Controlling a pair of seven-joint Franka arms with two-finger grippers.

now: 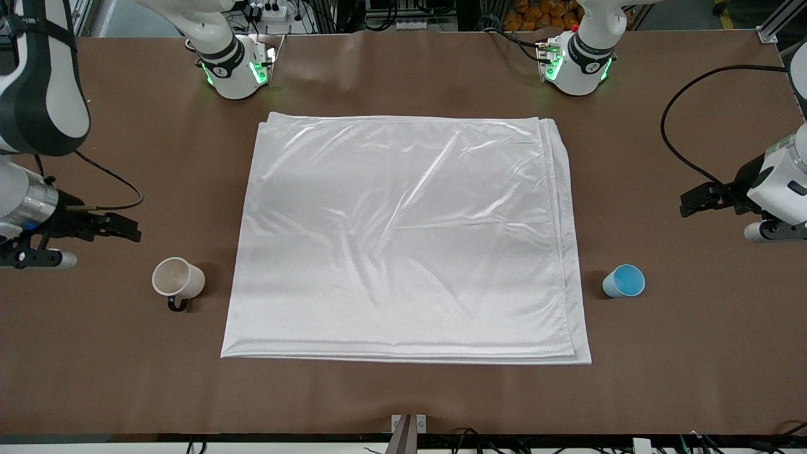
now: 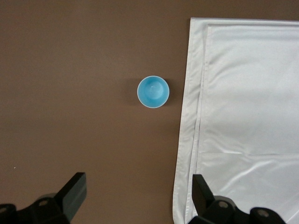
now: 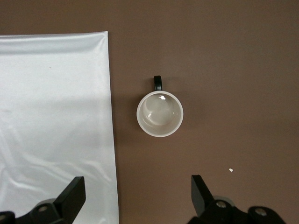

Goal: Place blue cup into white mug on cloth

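Note:
My right gripper grabs the black handle of the white mug next, to set the mug on the cloth for the blue cup.
The blue cup stands upright on the brown table beside the cloth's edge, toward the left arm's end; it also shows in the left wrist view. The white mug with its black handle stands upright on the table beside the cloth's other edge, toward the right arm's end, and shows in the right wrist view. The white cloth lies flat in the middle of the table with nothing on it. My left gripper is open and empty above the table by the cup. My right gripper is open and empty above the table by the mug.
The two arm bases stand along the table's edge farthest from the front camera. A black cable loops over the table at the left arm's end. A small white crumb lies near the mug.

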